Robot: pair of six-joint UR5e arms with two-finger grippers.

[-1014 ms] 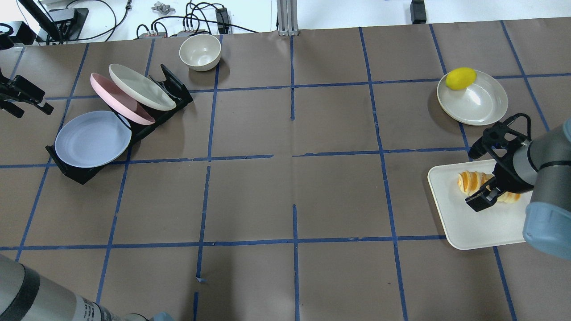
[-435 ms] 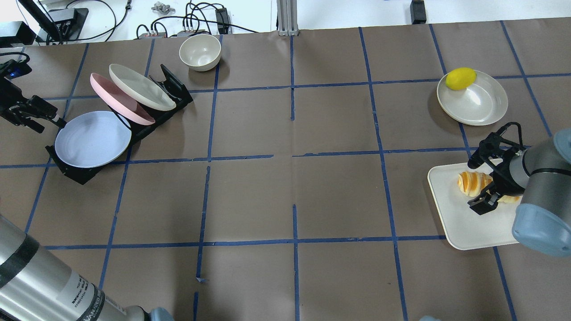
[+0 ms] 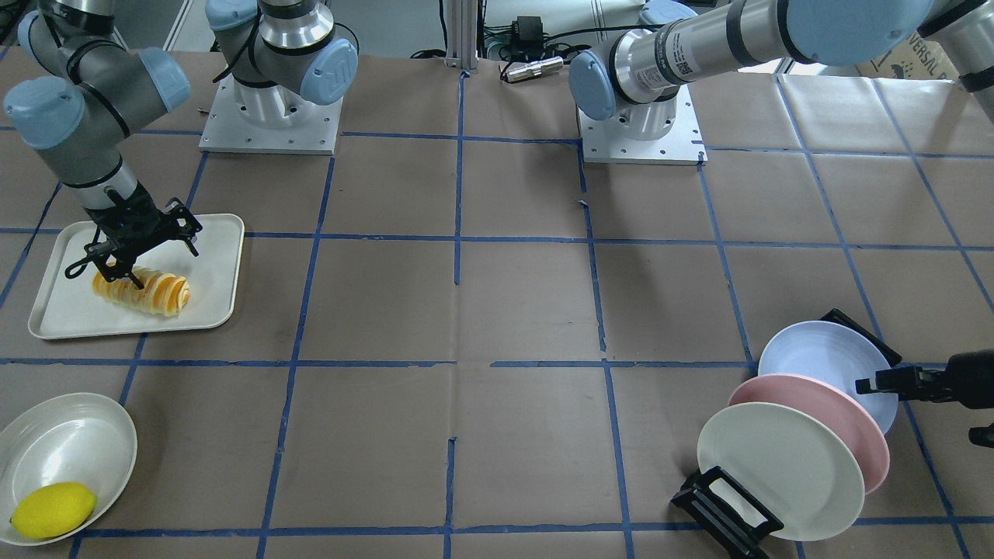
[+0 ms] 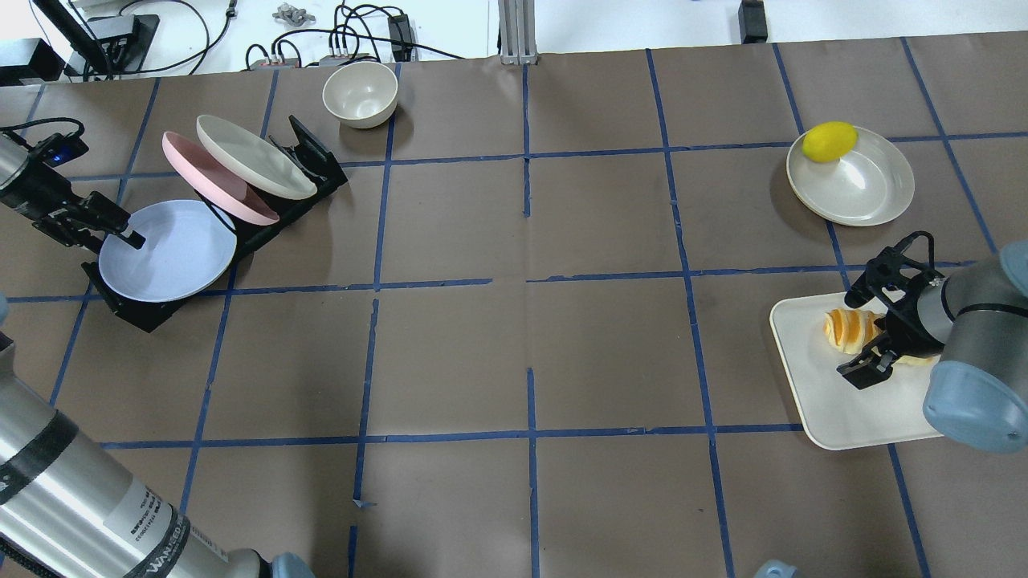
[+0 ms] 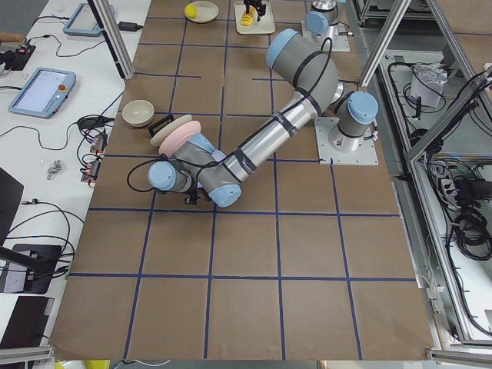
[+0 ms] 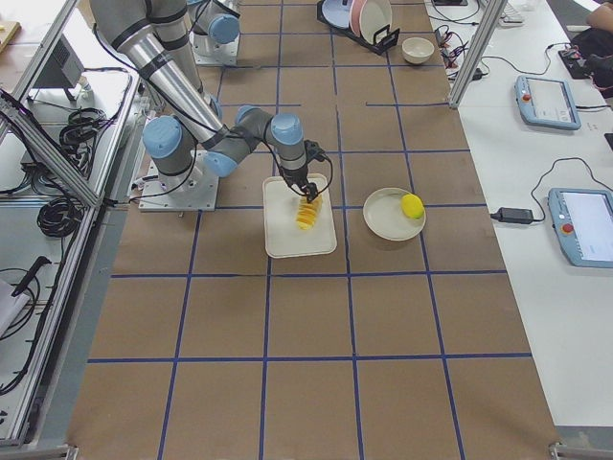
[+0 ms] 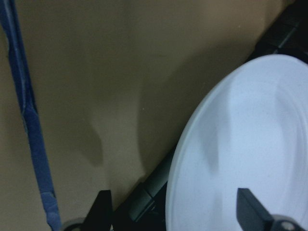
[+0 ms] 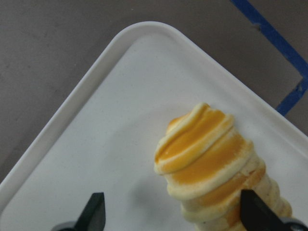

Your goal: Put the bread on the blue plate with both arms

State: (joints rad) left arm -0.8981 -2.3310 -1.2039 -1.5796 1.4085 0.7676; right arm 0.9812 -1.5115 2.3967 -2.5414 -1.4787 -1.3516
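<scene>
The blue plate's flat middle [image 3: 823, 359] needs to stay free for the bread, so my left gripper should grab the plate by its rim [image 3: 896, 407] next.
The bread [image 4: 850, 327] lies on a cream tray [image 4: 835, 409] at the right; it also shows in the front view [image 3: 147, 289] and the right wrist view [image 8: 211, 159]. My right gripper [image 4: 862, 333] is open and low over the tray, one finger over the bread [image 8: 173, 216] and the other over the bare tray beside it. The blue plate [image 4: 173, 253] leans in the front slot of a black rack [image 4: 313, 160] at the left. My left gripper [image 4: 116, 239] is open, with the plate's left rim [image 7: 192, 144] between its fingers.
A pink plate [image 4: 205, 172] and a cream plate [image 4: 249, 152] stand in the same rack behind the blue one. A cream bowl [image 4: 360, 92] sits at the back. A lemon [image 4: 830, 140] lies on a cream plate [image 4: 871, 193] beyond the tray.
My left gripper has moved right, from beside the rack to the blue plate's rim. My right gripper has sunk a little above the bread. Both stay open.
</scene>
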